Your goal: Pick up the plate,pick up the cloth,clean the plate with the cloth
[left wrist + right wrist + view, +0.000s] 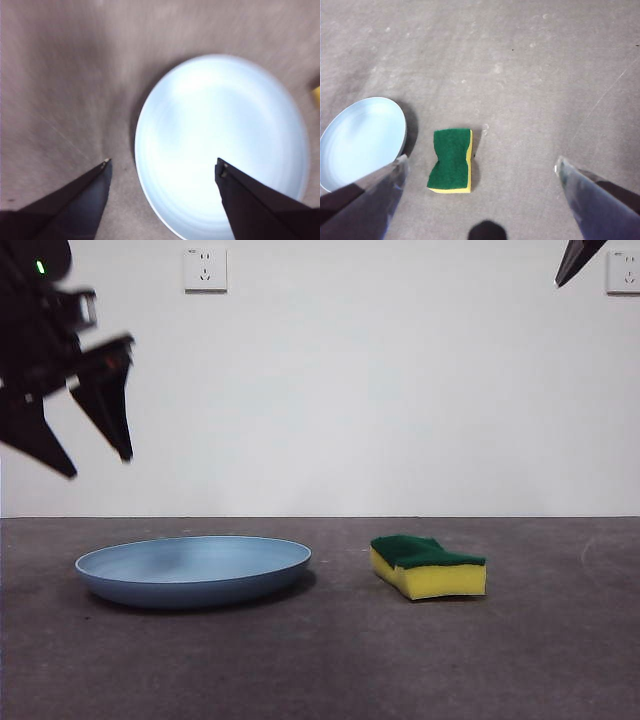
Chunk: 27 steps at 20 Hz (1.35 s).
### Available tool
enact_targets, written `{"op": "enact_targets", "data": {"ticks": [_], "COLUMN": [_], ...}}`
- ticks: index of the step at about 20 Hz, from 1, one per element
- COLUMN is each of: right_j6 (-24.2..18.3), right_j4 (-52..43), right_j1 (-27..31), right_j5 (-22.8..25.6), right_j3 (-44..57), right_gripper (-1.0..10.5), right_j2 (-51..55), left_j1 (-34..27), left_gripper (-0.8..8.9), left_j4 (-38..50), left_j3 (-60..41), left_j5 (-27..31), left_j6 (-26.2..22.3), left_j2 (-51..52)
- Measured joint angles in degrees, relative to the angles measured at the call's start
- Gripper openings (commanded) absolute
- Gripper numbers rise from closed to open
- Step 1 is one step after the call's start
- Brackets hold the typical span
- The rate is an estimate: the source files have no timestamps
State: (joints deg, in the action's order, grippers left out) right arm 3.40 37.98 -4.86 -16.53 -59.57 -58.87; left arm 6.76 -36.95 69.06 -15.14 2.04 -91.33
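My left gripper will next grab the plate by its thin rim (82,560) to clean the plate, since the broad dish is wider than the open fingers.
The light-blue plate (193,569) lies flat on the dark table, left of centre. My left gripper (100,465) hangs open in the air above the plate's left edge, holding nothing; in the left wrist view its jaws straddle the near rim of the plate (220,145), one jaw over the dish and one over bare table. The cloth (428,565), a yellow sponge with a green top, rests to the right of the plate. My right gripper (480,165) is high up, open and empty, with the cloth (450,160) below it and the plate (362,140) off to one side.
A dark grey table (330,660) runs across the front view, with a white wall behind it carrying two sockets (205,269). A black tip of the waiting right arm (577,260) shows at the top right corner.
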Motion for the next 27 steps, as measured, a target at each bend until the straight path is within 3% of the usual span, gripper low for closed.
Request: {"op": "enact_targets", "data": {"ticks": [8, 18, 19, 20, 21, 27], "right_j6": [0.0, 0.0, 0.0, 0.0, 0.0, 0.04], "right_j4": [0.02, 0.07, 0.07, 0.09, 0.07, -0.15], "right_j1": [0.0, 0.0, 0.0, 0.0, 0.0, -1.27], "right_j5": [0.02, 0.02, 0.02, 0.02, 0.02, 0.0], "right_j3": [0.0, 0.0, 0.0, 0.0, 0.0, 0.0], "right_gripper": [5.0, 5.0, 5.0, 5.0, 5.0, 5.0], "right_j2": [0.0, 0.0, 0.0, 0.0, 0.0, -0.81], "left_j1": [1.46, 1.77, 1.86, 1.95, 1.99, 3.06], "left_gripper": [3.42, 3.33, 2.39, 0.66, -0.19, -0.08], "left_j4": [3.34, 6.03, 6.03, 6.05, 6.01, 5.75], "left_j3": [0.0, 0.22, 0.24, 0.24, 0.24, 0.61], "left_j5": [2.16, 2.78, 2.84, 3.02, 2.99, 2.27], "left_j6": [-0.15, -0.5, -0.55, -0.57, -0.59, -1.2], "left_j2": [-10.53, -14.99, -15.02, -15.06, -15.1, -14.56]}}
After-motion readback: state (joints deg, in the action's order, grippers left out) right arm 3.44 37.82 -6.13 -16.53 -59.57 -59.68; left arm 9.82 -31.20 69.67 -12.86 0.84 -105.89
